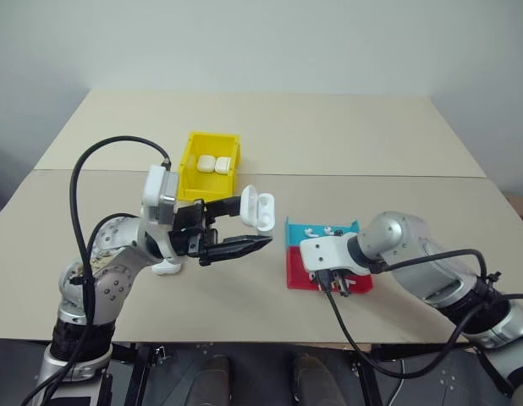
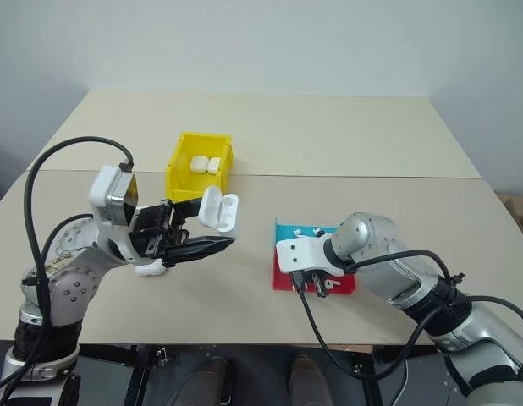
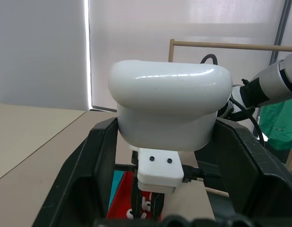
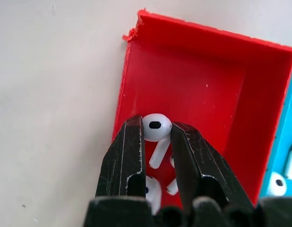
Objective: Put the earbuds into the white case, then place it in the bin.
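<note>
My right gripper holds the earbud over the red tray and should raise it about 15 cm first, keeping hold of it until it reaches the white case (image 1: pixel 266 211). It's too early to let go.
My left gripper (image 1: pixel 255 222) is shut on the white case (image 1: pixel 260 210) and holds it above the table with its lid hinged open. In the left wrist view the case (image 3: pixel 169 109) sits between the two black fingers (image 3: pixel 84 175). My right gripper (image 1: pixel 333 283) points down into the red tray (image 4: pixel 198 80). Its fingers (image 4: pixel 129 151) pinch the head of one earbud (image 4: pixel 155 127), whose stem hangs down. More earbuds (image 4: pixel 153 191) lie under the fingers. The yellow bin (image 1: pixel 194 161) stands behind the left gripper with two shut white cases (image 1: pixel 213 163) inside.
A teal tray (image 1: pixel 316 230) with several earbuds adjoins the red tray on its far side. Another white case (image 1: pixel 167 268) lies on the table under my left forearm. The tan table (image 1: pixel 329 135) stretches far behind the bin and trays.
</note>
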### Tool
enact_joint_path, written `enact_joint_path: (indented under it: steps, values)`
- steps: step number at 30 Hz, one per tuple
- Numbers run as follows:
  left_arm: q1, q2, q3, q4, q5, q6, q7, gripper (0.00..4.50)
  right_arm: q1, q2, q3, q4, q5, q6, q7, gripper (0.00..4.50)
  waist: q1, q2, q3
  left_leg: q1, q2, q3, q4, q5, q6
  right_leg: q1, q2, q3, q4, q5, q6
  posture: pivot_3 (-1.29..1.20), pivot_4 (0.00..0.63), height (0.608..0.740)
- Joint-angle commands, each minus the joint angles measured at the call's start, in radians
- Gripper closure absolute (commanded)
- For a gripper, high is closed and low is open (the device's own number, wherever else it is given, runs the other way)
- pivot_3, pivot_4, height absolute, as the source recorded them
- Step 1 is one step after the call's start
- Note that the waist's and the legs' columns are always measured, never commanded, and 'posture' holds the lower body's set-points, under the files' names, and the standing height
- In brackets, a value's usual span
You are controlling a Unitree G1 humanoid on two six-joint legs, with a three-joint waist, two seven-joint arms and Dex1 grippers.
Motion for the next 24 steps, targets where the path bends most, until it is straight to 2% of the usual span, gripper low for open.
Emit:
enact_joint_path:
  steps: [1, 3, 6, 11, 14, 19, 24]
  values:
    - [-0.039, 0.011, 0.013, 0.002, -0.019, -0.001, -0.022, 1.72, 0.042, 0.030, -0.242, -0.128, 0.154, 0.091, -0.043, 3.88, 0.001, 0.000, 0.000, 0.000, 0.000, 0.000, 0.000, 0.000, 0.000, 0.000, 0.000, 0.000, 0.000, 0.000, 0.000, 0.00, 0.150, 0.740]
    - [-0.058, 0.010, 0.009, 0.022, -0.016, -0.002, -0.034, 1.72, 0.093, 0.099, -0.400, -0.177, 0.249, 0.107, -0.106, 3.88, 0.001, 0.000, 0.000, 0.000, 0.000, -0.001, 0.000, 0.000, 0.000, 0.000, 0.000, 0.000, 0.000, 0.000, 0.000, 0.00, 0.150, 0.740]
    - [-0.116, -0.001, -0.023, 0.075, 0.007, 0.000, -0.055, 1.72, 0.211, 0.288, -0.701, -0.303, 0.414, 0.093, -0.252, 3.88, 0.007, 0.000, 0.000, 0.000, 0.000, -0.002, 0.000, 0.000, 0.000, 0.002, 0.000, -0.002, -0.001, 0.000, 0.000, 0.00, 0.150, 0.740]
    - [-0.182, 0.000, -0.061, 0.139, 0.021, 0.028, -0.077, 1.72, 0.261, 0.393, -0.879, -0.416, 0.621, 0.173, -0.390, 3.88, 0.002, 0.000, 0.000, 0.000, -0.001, -0.002, 0.000, 0.000, 0.000, 0.002, 0.000, -0.001, 0.000, 0.000, 0.001, 0.00, 0.150, 0.740]
    - [-0.215, -0.015, -0.094, 0.184, 0.049, 0.018, -0.111, 1.72, 0.242, 0.467, -0.930, -0.458, 0.742, 0.209, -0.525, 3.88, -0.004, 0.000, 0.000, 0.000, 0.000, -0.003, -0.001, 0.000, 0.000, 0.001, 0.001, -0.002, 0.000, 0.000, 0.000, 0.00, 0.150, 0.740]
    - [-0.259, -0.040, -0.124, 0.218, 0.074, 0.017, -0.139, 1.72, 0.208, 0.527, -0.942, -0.486, 0.923, 0.233, -0.707, 3.88, -0.009, 0.001, 0.000, 0.000, 0.000, -0.003, -0.001, 0.000, 0.000, 0.000, 0.001, -0.001, 0.000, 0.000, 0.000, 0.00, 0.150, 0.740]
    - [-0.294, -0.069, -0.159, 0.232, 0.130, 0.010, -0.123, 1.72, 0.211, 0.521, -0.907, -0.499, 1.079, 0.217, -0.823, 3.88, -0.004, 0.001, 0.000, 0.000, -0.001, -0.003, -0.001, 0.000, 0.000, 0.001, 0.000, -0.001, 0.000, 0.000, 0.000, 0.00, 0.150, 0.740]
